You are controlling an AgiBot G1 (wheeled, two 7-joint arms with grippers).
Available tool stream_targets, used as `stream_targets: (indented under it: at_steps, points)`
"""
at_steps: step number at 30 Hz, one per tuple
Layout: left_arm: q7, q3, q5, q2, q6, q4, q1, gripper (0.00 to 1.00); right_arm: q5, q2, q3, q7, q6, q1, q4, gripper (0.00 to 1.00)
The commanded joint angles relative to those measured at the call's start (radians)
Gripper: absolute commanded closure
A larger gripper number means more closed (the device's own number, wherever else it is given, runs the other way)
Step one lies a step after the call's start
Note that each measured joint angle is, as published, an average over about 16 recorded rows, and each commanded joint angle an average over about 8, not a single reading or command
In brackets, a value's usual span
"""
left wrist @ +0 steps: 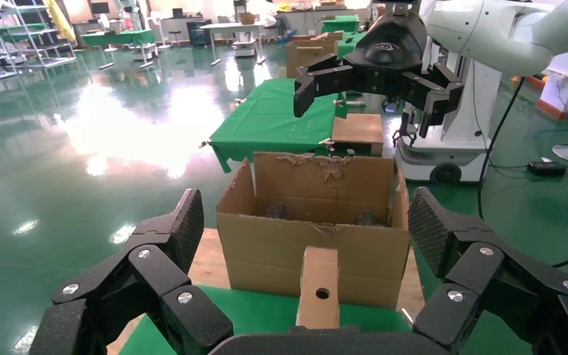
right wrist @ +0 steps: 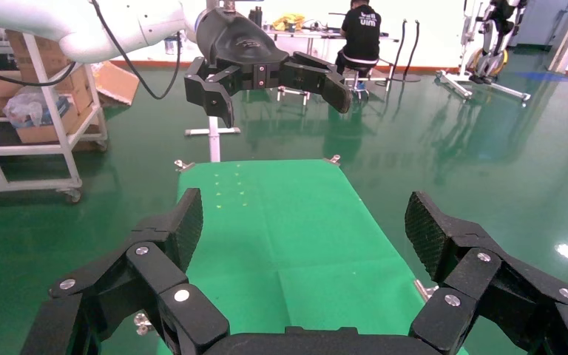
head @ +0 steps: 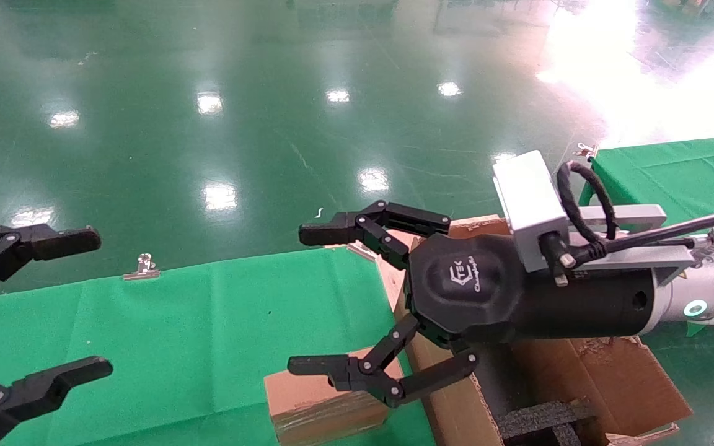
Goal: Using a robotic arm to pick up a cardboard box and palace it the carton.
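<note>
The right gripper picks up the cardboard box [head: 320, 406] by its end with the hole next.
The small cardboard box [head: 320, 406] stands on edge on the green cloth, right against the carton's [head: 617, 378] left wall. Its narrow side with the round hole faces up. The carton [left wrist: 310, 233] has ragged torn flaps, and black foam [head: 543, 421] shows inside. My right gripper [head: 312, 300], on the white arm, hangs open above the box and the carton's left edge, holding nothing. Over the cloth at the far left, my left gripper [head: 87, 303] is open too, pointing at the box [left wrist: 308, 225]. The right wrist view shows open jaws [right wrist: 307, 225] over bare cloth.
The green-clothed table [head: 165, 322] ends at a far edge with a metal clip [head: 141, 266]; beyond it is glossy green floor. A second green table [head: 673, 167] stands at the back right. The carton rests on a wooden surface [left wrist: 207, 259] beside the cloth.
</note>
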Motion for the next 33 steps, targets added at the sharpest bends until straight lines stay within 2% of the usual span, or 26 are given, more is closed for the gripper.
stream_targets:
  at_steps: [1,15,23,29,33]
  points:
    - [0.000,0.000,0.000,0.000,0.000,0.000,0.000,0.00,0.000,0.000,0.000,0.000,0.000,0.000,0.000,0.00]
    - [0.000,0.000,0.000,0.000,0.000,0.000,0.000,0.01,0.000,0.000,0.000,0.000,0.000,0.000,0.000,0.00]
    - [0.000,0.000,0.000,0.000,0.000,0.000,0.000,0.99,0.000,0.000,0.001,0.000,0.000,0.000,0.000,0.00]
    - [0.000,0.000,0.000,0.000,0.000,0.000,0.000,1.00,-0.015,-0.001,-0.009,0.005,-0.001,0.004,0.002,0.00]
    - [0.000,0.000,0.000,0.000,0.000,0.000,0.000,1.00,-0.082,-0.008,-0.041,0.017,0.002,0.029,0.011,0.00]
